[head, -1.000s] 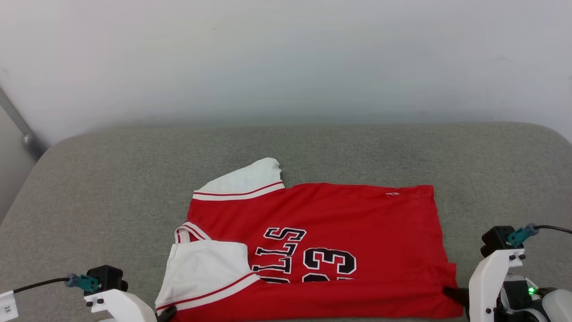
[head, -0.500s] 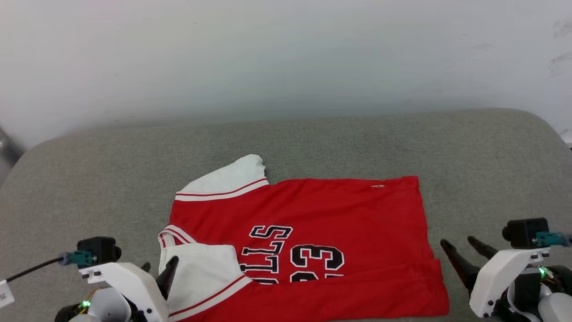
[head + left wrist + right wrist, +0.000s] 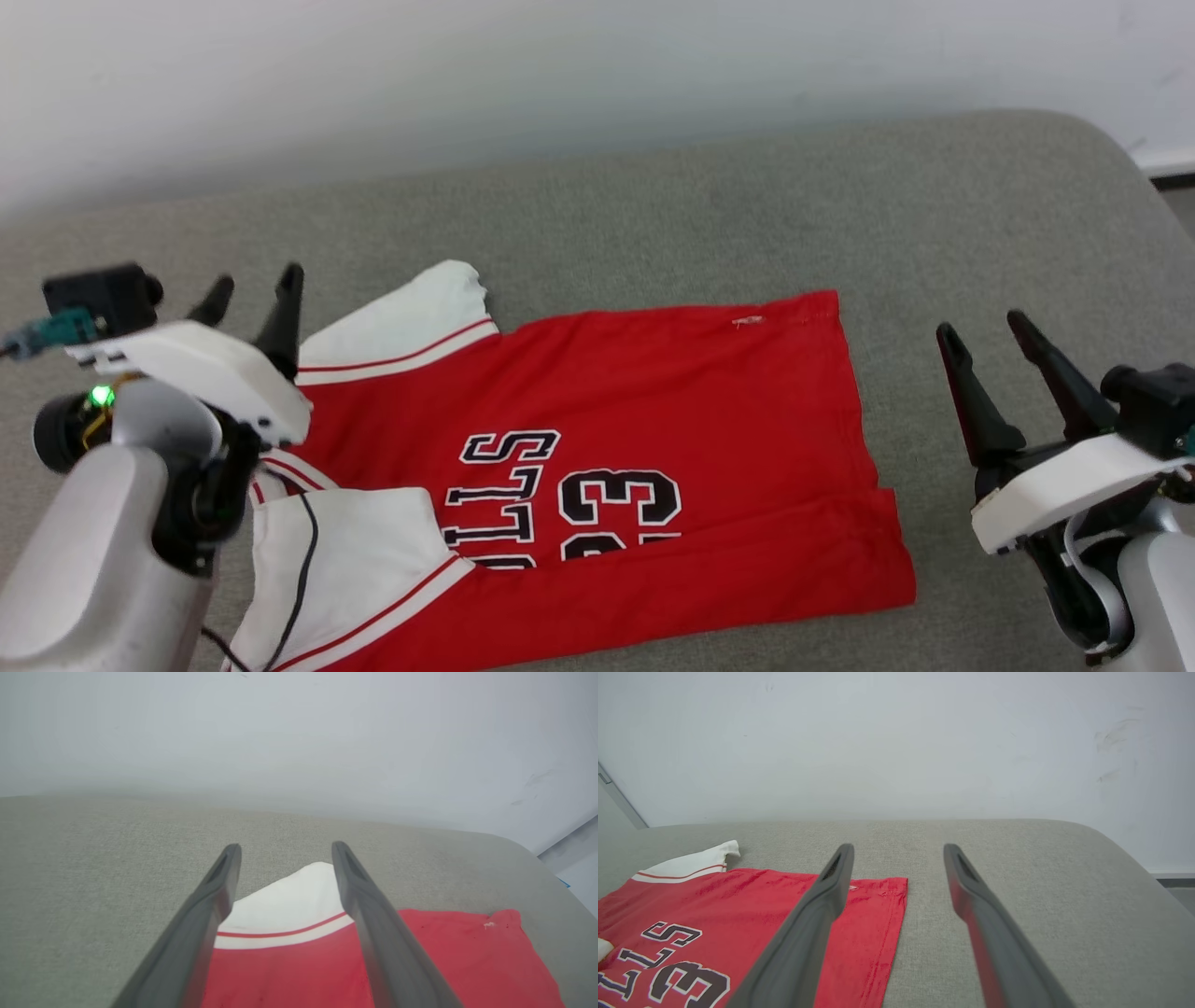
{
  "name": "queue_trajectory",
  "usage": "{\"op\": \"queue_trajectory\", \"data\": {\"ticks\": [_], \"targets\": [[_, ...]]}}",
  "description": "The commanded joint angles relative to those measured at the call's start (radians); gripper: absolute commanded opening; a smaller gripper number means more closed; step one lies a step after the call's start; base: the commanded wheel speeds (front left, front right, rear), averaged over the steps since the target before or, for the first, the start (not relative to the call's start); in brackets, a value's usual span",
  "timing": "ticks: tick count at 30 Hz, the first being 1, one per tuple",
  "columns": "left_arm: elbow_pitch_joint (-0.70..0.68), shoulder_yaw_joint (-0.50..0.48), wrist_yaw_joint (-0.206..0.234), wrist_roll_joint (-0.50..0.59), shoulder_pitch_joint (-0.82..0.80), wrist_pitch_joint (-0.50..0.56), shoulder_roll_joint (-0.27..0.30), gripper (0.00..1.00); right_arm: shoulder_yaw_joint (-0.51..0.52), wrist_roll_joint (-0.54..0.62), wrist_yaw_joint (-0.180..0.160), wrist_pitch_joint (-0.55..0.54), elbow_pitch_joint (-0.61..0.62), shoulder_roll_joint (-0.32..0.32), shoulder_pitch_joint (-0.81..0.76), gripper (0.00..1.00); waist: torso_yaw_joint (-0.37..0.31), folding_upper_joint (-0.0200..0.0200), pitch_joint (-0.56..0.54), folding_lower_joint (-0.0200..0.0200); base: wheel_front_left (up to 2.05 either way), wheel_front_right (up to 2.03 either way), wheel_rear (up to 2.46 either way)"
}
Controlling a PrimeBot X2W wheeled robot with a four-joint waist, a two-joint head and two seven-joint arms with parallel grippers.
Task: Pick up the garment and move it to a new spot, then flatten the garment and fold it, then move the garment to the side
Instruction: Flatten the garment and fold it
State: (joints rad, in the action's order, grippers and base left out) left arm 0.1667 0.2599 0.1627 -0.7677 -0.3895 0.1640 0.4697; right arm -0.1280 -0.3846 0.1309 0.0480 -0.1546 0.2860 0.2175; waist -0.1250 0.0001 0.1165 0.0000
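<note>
My left gripper will next grab the jersey by its bunched white sleeve [image 3: 431, 302], because the red body [image 3: 672, 392] lies flat on the cushion.
The garment [image 3: 653, 401] is a red jersey with white sleeves and black "23" lettering. It lies on the grey cushioned surface [image 3: 653, 215] with its near edge folded over itself. My left gripper [image 3: 250, 285] hovers open by the far white sleeve [image 3: 411, 317], holding nothing. In the left wrist view that sleeve [image 3: 289, 905] shows between the spread fingers [image 3: 219, 886] of the left gripper [image 3: 284, 848]. My right gripper [image 3: 980, 327] stands open just right of the garment's hem side, clear of the cloth. The right wrist view has the right gripper [image 3: 899, 848] open above the hem corner [image 3: 887, 891].
A white wall [image 3: 467, 75] rises behind the cushion. The cushion's rounded right corner [image 3: 1111, 149] drops to a floor strip [image 3: 1172, 173]. Bare grey fabric stretches behind and to the right of the garment.
Both grippers have opened, let go of the garment's near corners and lifted away. The garment stays lying folded. The head camera has shifted, so the whole scene sits differently.
</note>
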Motion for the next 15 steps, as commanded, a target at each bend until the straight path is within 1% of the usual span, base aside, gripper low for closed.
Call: {"op": "queue_trajectory", "data": {"ticks": [1,4,6,9,13,15], "targets": [[0.009,-0.007,-0.007,-0.007,-0.041,0.001,-0.001,1.00,0.006,0.008,0.000,0.006,0.019,-0.009,0.025,1.00,-0.039,-0.0001,0.094,0.0000,0.00,0.00,0.00],[0.053,-0.010,-0.025,-0.008,-0.142,0.021,0.006,1.00,0.018,0.023,0.000,0.014,0.065,-0.029,0.039,1.00,-0.061,-0.0001,0.166,0.0000,0.00,0.00,0.00],[0.081,-0.004,-0.044,-0.007,-0.217,0.047,0.017,1.00,0.025,0.025,0.000,0.016,0.092,-0.041,0.052,1.00,-0.075,-0.0001,0.211,0.0000,0.00,0.00,0.00],[0.135,0.017,-0.088,-0.021,-0.309,0.115,0.030,1.00,0.032,0.030,0.000,0.023,0.114,-0.058,0.063,1.00,-0.094,-0.0001,0.260,0.0000,0.00,0.00,0.00],[0.209,0.063,-0.157,-0.051,-0.415,0.283,0.068,1.00,0.032,0.035,0.000,0.026,0.122,-0.073,0.074,1.00,-0.118,-0.0001,0.302,0.0000,0.00,0.00,0.00],[0.241,0.088,-0.182,-0.062,-0.458,0.375,0.088,1.00,0.032,0.030,0.000,0.024,0.118,-0.081,0.075,1.00,-0.130,-0.0001,0.316,0.0000,0.00,0.00,0.00]]}}
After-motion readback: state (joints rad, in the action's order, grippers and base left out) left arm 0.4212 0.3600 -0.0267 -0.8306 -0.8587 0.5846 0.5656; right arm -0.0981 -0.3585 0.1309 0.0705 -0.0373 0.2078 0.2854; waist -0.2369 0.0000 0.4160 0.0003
